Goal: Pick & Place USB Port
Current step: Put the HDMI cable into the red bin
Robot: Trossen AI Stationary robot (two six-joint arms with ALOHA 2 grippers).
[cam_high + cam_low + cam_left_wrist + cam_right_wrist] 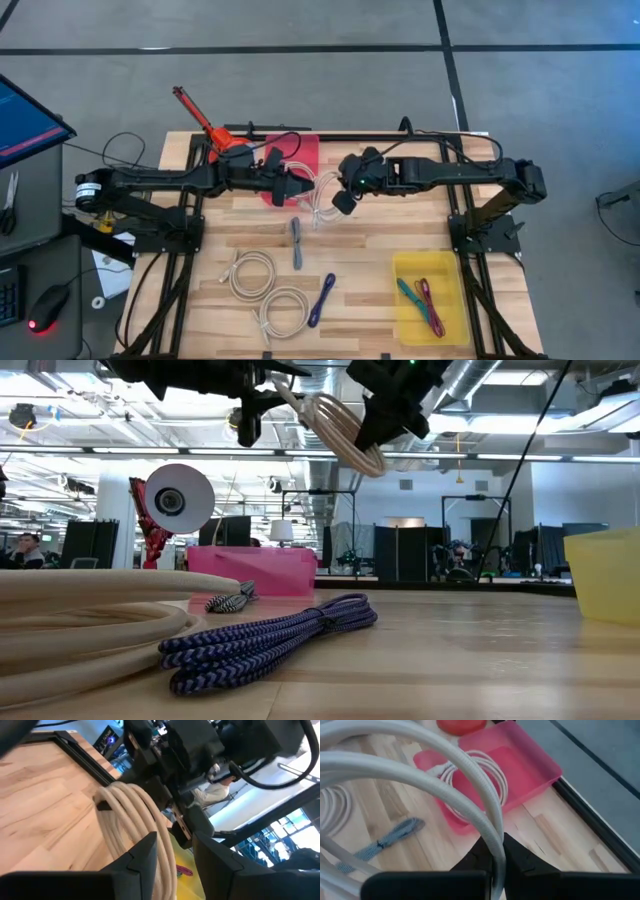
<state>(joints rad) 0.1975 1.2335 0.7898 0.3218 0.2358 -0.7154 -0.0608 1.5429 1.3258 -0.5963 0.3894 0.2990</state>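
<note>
My left gripper grabs the cream-white HDMI cable by its bundled loops next, to lay the cable in the pink tray.
A coil of cream-white HDMI cable hangs in the air between my two grippers, over the table's far middle. My right gripper is shut on it. My left gripper is open. The coil's strands run between its two fingers, with a gap showing beside them. Behind the grippers, the pink tray holds another white cable. My right gripper pinches several strands of the coil's loop between its two fingers, which lie across the strands. The coil is lifted clear of the table and hangs tilted. My left gripper: the strands lie close along one finger; whether it touches them I cannot tell.
Two white cable coils lie on the near left of the table. Beside them lie a grey braided cable and a purple one. The yellow bin, near right, holds coloured cables. A red desk lamp stands far left.
</note>
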